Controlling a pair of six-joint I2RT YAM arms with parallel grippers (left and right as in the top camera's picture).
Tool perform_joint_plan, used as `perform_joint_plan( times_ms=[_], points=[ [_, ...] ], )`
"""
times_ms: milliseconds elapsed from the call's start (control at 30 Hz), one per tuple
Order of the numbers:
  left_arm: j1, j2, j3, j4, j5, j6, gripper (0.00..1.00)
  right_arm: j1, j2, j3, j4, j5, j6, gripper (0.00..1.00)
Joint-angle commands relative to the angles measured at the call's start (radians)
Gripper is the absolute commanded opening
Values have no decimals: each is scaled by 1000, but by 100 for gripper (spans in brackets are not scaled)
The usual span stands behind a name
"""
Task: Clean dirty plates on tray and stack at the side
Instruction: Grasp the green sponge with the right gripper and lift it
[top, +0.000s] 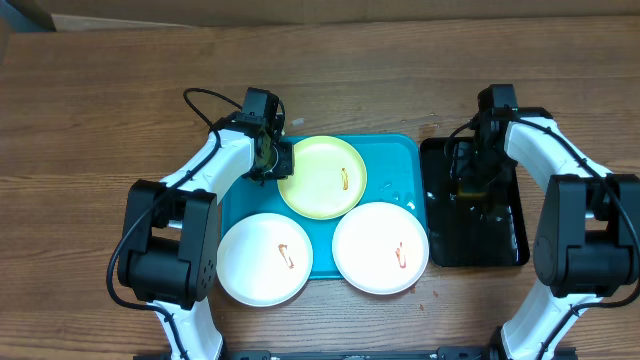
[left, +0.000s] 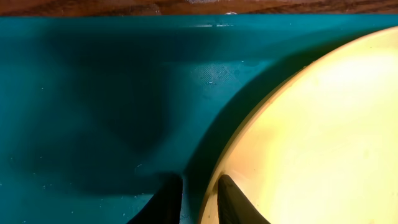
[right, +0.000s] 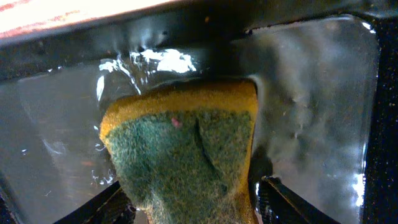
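Note:
The sponge (right: 180, 143) will next be gripped across its middle (right: 191, 186) from above by my right gripper, so the sponge's bottom stays free to clean the dirty plate.
The turquoise tray (top: 400, 160) holds three plates. The yellow-green plate (top: 322, 178) lies at the back, with a reddish smear near its right side. Two white plates (top: 265, 258) (top: 380, 247) sit in front, each with a smear. My left gripper (top: 278, 163) (left: 200, 178) is part open astride the yellow-green plate (left: 323, 137) at its left rim, one finger outside and one over the plate. A dark shadow runs under that rim. My right gripper (top: 473, 180) (right: 191, 185) stands open round a yellow-and-green sponge (right: 180, 143), with a slim gap at its right finger (right: 280, 199).
A narrow black tray (top: 505, 245) (right: 323, 99) with shallow water stands right of the turquoise one; the sponge rests in it. The wooden table (top: 100, 100) stretches round both trays. Both arm bases stand at the table's front edge.

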Motion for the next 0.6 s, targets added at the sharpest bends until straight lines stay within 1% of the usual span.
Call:
perform_joint_plan(
  times_ms=[0,133,167,233,400,567],
  points=[
    [-1,12,-8,-3,-14,-2,23,-1,-8,21,1,3,0,62],
    [-1,12,-8,-3,-14,-2,23,-1,-8,21,37,3,0,61],
    [-1,12,-8,-3,-14,-2,23,-1,-8,22,43,3,0,60],
    [-1,12,-8,-3,-14,-2,23,-1,-8,29,36,13,0,55],
    [-1,12,-8,-3,-14,-3,23,-1,-12,74,-21,36,0,55],
    [-1,12,-8,-3,-14,-2,23,-1,-12,88,-21,36,0,55]
  ],
)
